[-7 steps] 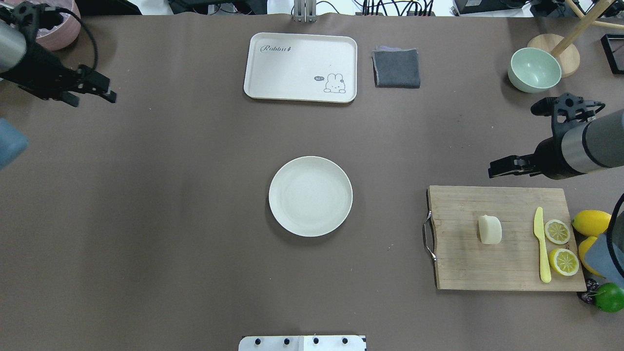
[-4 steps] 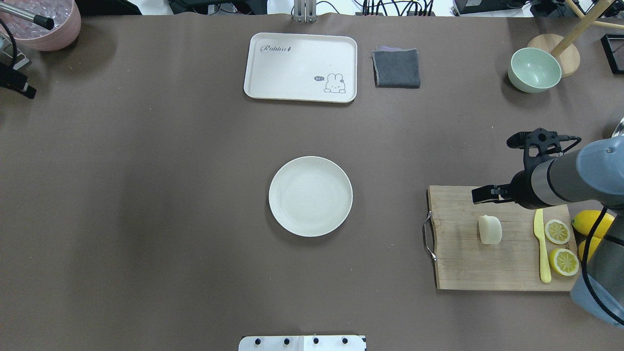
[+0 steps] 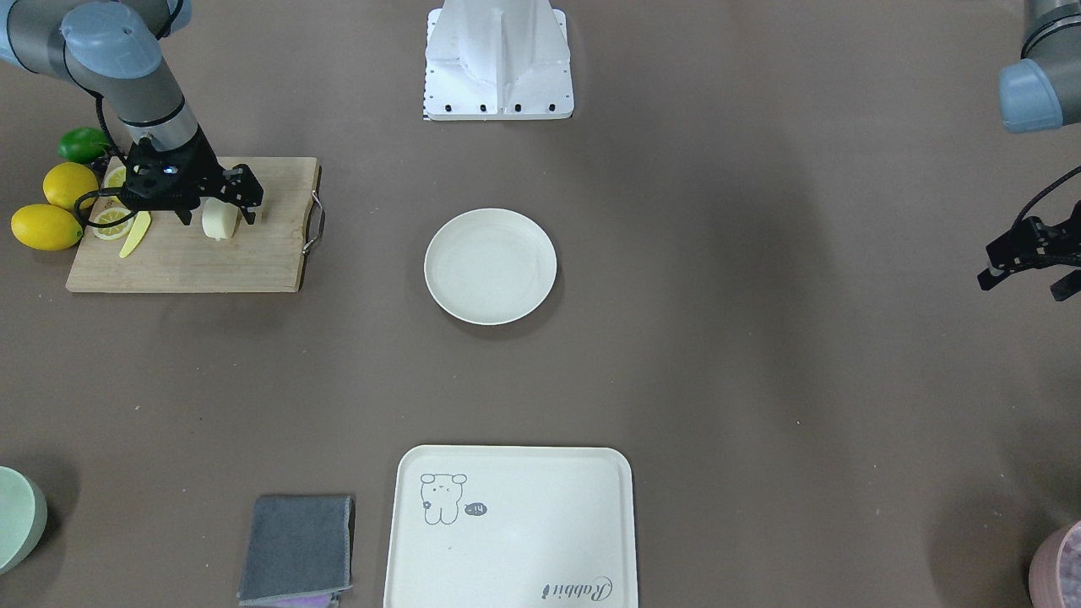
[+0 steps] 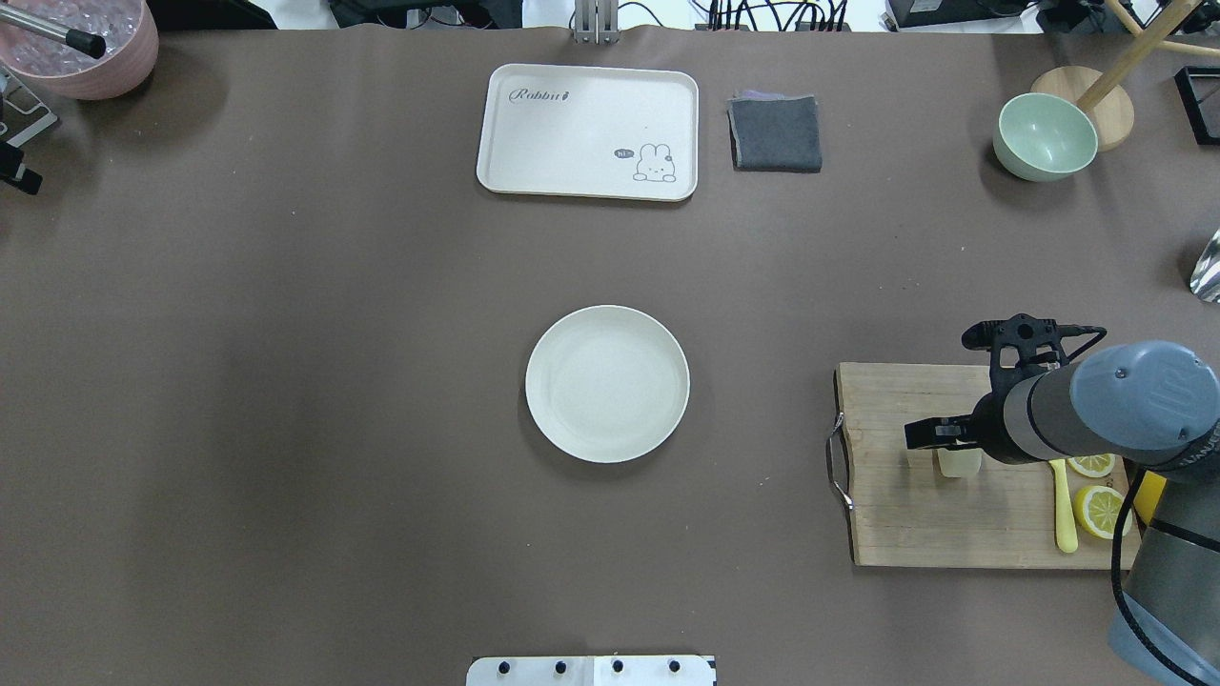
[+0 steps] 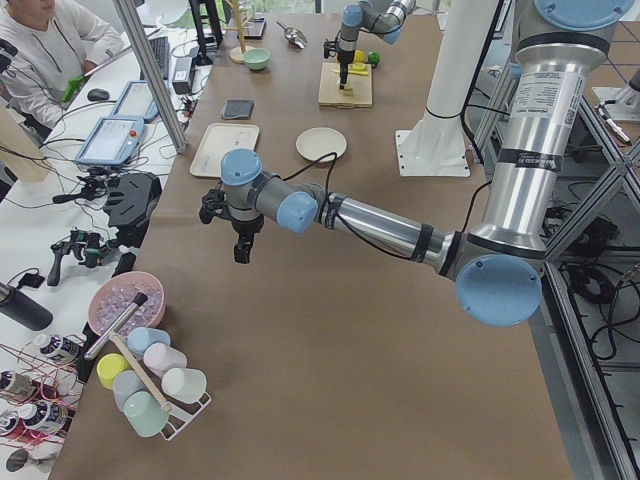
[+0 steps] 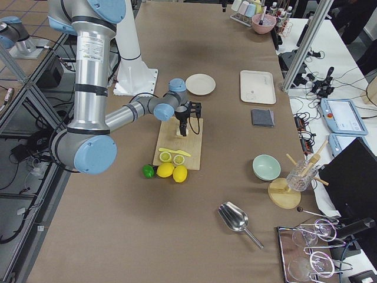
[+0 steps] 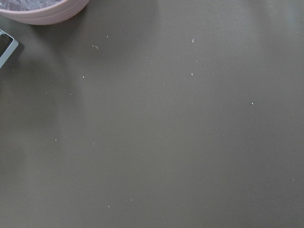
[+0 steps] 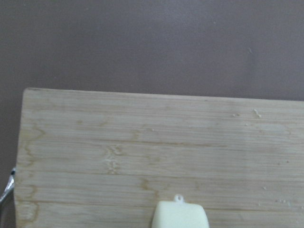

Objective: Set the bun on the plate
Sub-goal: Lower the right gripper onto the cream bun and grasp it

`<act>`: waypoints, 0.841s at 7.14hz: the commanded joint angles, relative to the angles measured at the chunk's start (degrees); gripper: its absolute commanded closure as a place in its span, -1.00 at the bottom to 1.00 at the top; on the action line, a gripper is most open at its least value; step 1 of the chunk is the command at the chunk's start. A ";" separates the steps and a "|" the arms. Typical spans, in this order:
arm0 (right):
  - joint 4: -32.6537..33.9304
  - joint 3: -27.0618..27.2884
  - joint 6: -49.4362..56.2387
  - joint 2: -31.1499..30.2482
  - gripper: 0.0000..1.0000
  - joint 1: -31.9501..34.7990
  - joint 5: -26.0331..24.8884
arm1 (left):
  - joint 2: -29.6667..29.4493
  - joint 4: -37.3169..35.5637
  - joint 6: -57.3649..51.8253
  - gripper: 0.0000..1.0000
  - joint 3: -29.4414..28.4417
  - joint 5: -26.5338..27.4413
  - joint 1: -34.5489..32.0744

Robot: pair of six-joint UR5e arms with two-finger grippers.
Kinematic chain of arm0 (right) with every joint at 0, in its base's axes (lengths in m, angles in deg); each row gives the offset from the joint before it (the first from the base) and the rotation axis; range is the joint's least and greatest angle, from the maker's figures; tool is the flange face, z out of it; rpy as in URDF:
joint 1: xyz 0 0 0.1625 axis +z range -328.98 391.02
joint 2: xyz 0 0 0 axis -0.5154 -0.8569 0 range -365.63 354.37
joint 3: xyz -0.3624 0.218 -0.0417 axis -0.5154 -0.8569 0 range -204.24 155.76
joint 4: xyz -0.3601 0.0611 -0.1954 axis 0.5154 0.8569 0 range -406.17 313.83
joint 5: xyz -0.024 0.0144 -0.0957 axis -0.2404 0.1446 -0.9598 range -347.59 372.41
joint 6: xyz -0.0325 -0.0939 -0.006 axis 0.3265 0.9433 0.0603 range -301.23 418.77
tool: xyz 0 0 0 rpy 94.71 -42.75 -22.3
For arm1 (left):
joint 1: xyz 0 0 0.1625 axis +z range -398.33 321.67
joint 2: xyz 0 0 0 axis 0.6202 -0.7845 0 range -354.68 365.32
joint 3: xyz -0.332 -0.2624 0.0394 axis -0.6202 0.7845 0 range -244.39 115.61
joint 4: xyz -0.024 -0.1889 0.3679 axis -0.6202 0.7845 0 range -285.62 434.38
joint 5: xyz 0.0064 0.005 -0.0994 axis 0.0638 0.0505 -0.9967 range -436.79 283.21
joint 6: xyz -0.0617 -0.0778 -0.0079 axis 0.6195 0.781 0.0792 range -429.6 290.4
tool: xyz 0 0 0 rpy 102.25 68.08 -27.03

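Observation:
My right gripper grabs the pale cream bun around its body point(image 3: 219, 218) next, to place the bun on the plate point(image 3: 491, 265).
The bun point(image 3: 218, 226), a pale cream lump, lies on the wooden cutting board point(image 3: 186, 266); its top edge shows in the right wrist view point(image 8: 180, 217). My right gripper point(image 3: 217, 213) hangs low over the bun, open, with one finger on each side of it. From overhead the arm partly covers the bun point(image 4: 959, 464). The round off-white plate point(image 4: 607, 383) lies bare at the table's middle, well apart from the board. My left gripper point(image 3: 1023, 285) is open above bare table at the far side, holding nothing.
On the board beside the bun lie a yellow knife point(image 4: 1064, 519) and lemon slices point(image 4: 1103, 510); whole lemons point(image 3: 51, 207) and a lime point(image 3: 82, 143) sit past its edge. A cartoon tray point(image 4: 588, 131), grey cloth point(image 4: 775, 133), green bowl point(image 4: 1045, 136) and pink bowl point(image 4: 86, 48) line the far side.
My right gripper has travelled from beyond the board's far edge to right over the bun and lower. The left arm has drawn back to the table's left edge.

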 commanded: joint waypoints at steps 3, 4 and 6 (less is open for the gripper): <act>0.08 -0.08 -0.19 -1.72 0.30 -1.42 -1.57 | 0.10 0.10 0.29 -0.96 0.05 0.33 -0.06; 0.00 0.10 -0.27 -1.38 0.32 -1.60 -1.39 | 0.10 0.10 0.30 -0.96 0.13 0.33 -0.06; 0.00 1.50 -0.19 -0.85 0.36 -1.60 -0.87 | 0.10 0.10 0.38 -0.96 0.14 0.33 -0.06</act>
